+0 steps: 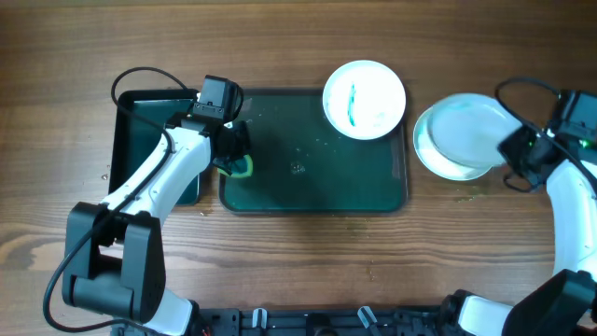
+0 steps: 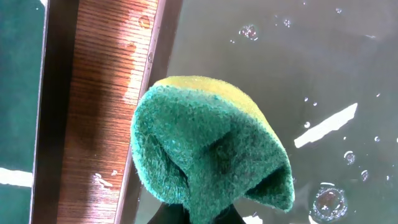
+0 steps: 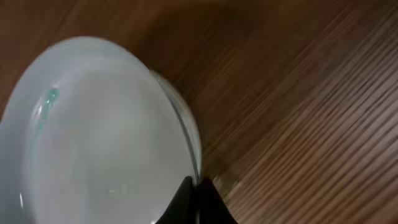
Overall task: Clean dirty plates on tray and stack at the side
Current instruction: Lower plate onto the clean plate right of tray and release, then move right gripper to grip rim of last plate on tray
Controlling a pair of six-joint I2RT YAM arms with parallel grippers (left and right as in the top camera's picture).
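The pale blue plate's edge overhangs the rim of the white plate below, so it's too early to let go. My right gripper should keep hold of it and lower it about 6 cm and move it about 2 cm to the right first, then release it on that plate.
The large dark green tray (image 1: pixel 312 187) lies mid-table, wet with droplets. A white plate (image 1: pixel 364 98) with a teal streak sits at its far right corner. Right of the tray, a pale blue plate (image 1: pixel 471 126) is held offset above a white plate (image 1: pixel 434 159) on the bare wood. My right gripper (image 1: pixel 516 151) is shut on the pale blue plate's right rim; in the right wrist view the fingers (image 3: pixel 199 186) pinch the rim of that plate (image 3: pixel 99 137). My left gripper (image 1: pixel 233 149) is shut on a green-and-yellow sponge (image 1: pixel 242 168) over the tray's left edge; in the left wrist view the dark fingertips show at the sponge (image 2: pixel 205 143)'s lower end (image 2: pixel 205 214).
A smaller, narrower dark tray (image 1: pixel 140 112) lies left of the large one, with a strip of wood table (image 2: pixel 106 93) between them. My left arm crosses over it. A black cable loops at the far left and another at the far right.
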